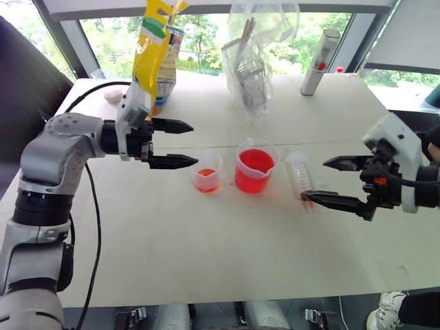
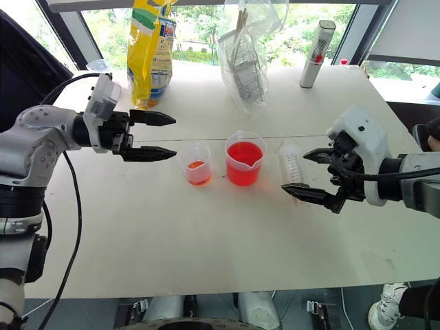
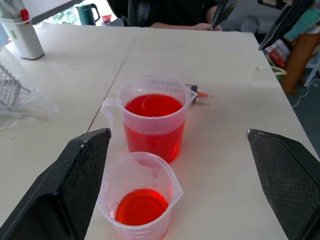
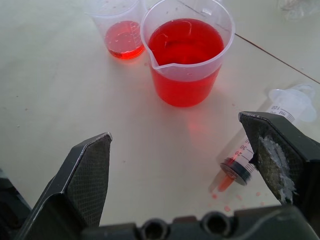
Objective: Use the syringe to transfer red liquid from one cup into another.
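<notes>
I need to reach the syringe with my right gripper and take the middle of its clear body (image 1: 301, 175), because red drops lie around the syringe's wet tip (image 1: 309, 205).
The larger lipped cup (image 1: 255, 166) stands mid-table, about half full of red liquid (image 4: 184, 45). Close on its left is the smaller cup (image 1: 207, 172), which has a shallow layer of red liquid (image 3: 141, 206) in it. The syringe (image 1: 300, 172) lies flat on the table right of the larger cup, its reddish tip (image 4: 226, 181) towards the near side. My left gripper (image 1: 191, 144) hovers open left of the smaller cup, pointing at it. My right gripper (image 1: 315, 180) is open above the syringe's tip end and holds nothing.
A yellow bag (image 1: 157, 48), a clear plastic bag holding a wire rack (image 1: 251, 62) and a tall grey cylinder with a red mark (image 1: 320, 62) stand at the back. A black cable (image 1: 93, 206) trails over the left side. Red drops (image 4: 225, 205) dot the table by the syringe tip.
</notes>
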`<action>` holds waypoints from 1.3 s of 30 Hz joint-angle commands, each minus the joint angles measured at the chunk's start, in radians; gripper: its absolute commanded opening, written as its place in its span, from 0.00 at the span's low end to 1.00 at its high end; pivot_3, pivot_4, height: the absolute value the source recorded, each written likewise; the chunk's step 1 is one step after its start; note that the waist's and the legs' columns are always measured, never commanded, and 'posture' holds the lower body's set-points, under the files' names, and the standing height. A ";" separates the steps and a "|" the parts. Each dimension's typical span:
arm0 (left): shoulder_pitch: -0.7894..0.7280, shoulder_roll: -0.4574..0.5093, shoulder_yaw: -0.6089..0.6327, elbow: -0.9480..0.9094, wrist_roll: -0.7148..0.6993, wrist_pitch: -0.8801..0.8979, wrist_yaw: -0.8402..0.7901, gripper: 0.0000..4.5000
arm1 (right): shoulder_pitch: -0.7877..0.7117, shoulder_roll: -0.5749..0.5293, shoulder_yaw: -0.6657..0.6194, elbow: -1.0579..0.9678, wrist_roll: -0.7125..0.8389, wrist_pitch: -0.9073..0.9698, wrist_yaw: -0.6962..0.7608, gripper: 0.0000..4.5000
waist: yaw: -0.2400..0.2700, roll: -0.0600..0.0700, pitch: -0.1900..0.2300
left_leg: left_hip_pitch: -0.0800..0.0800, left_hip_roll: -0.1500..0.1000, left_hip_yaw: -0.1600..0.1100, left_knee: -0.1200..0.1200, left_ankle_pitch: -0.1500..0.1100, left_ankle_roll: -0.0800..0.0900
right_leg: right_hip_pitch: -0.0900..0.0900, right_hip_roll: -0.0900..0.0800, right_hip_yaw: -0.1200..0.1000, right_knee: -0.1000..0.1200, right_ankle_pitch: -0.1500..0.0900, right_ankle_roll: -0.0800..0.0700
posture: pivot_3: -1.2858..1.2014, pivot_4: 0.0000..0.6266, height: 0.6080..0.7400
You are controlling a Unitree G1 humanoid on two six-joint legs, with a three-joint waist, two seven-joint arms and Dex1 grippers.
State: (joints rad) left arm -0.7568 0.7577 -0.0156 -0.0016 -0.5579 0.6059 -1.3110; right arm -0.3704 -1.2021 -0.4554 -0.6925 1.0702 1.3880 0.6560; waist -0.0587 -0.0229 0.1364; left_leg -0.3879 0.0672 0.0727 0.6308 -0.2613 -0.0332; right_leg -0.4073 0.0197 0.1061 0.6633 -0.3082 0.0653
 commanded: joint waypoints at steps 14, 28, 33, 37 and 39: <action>0.000 -0.026 0.017 -0.006 -0.023 -0.009 0.000 1.00 | 0.021 -0.067 -0.083 0.022 0.053 0.032 -0.034 0.99 | 0.015 0.000 0.000 | 0.000 0.000 0.000 0.000 0.000 0.000 | 0.000 0.000 0.000 0.000 0.000 0.000 | 0.52 0.24 0.99; -0.020 -0.057 -0.022 0.036 0.022 -0.071 -0.018 1.00 | -0.145 0.024 0.187 0.260 -0.079 0.072 -0.214 0.99 | 0.014 0.000 0.000 | 0.000 0.000 0.001 0.000 0.000 0.000 | 0.000 0.000 0.001 0.000 0.000 0.000 | 0.52 0.24 0.99; -0.034 -0.085 -0.039 0.039 0.028 -0.076 -0.025 1.00 | -0.304 0.154 0.380 0.476 -0.223 0.089 -0.261 0.99 | 0.013 0.000 0.000 | 0.000 0.000 0.002 0.001 0.000 0.000 | -0.001 0.001 0.001 0.000 0.000 0.000 | 0.52 0.24 0.99; -0.028 -0.090 -0.036 0.027 0.027 -0.071 -0.019 1.00 | -0.417 0.262 0.483 0.670 -0.332 0.106 -0.280 0.99 | 0.014 0.000 0.000 | -0.001 0.000 0.003 0.000 0.000 0.000 | -0.003 0.001 0.001 0.000 0.000 0.000 | 0.52 0.24 0.99; -0.019 -0.085 -0.030 0.013 0.023 -0.066 -0.012 1.00 | -0.470 0.300 0.538 0.772 -0.396 0.090 -0.277 0.99 | 0.014 0.001 0.000 | -0.001 0.000 0.003 0.000 0.000 0.000 | -0.003 0.001 0.001 0.001 0.000 0.000 | 0.52 0.24 0.99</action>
State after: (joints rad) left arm -0.7619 0.6636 -0.0646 0.0481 -0.5309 0.5503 -1.3265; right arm -0.7982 -0.9045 0.0681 0.0316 0.7258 1.4965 0.3791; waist -0.0446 -0.0222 0.1363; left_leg -0.3895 0.0671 0.0761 0.6311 -0.2612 -0.0331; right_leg -0.4105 0.0207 0.1073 0.6638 -0.3081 0.0648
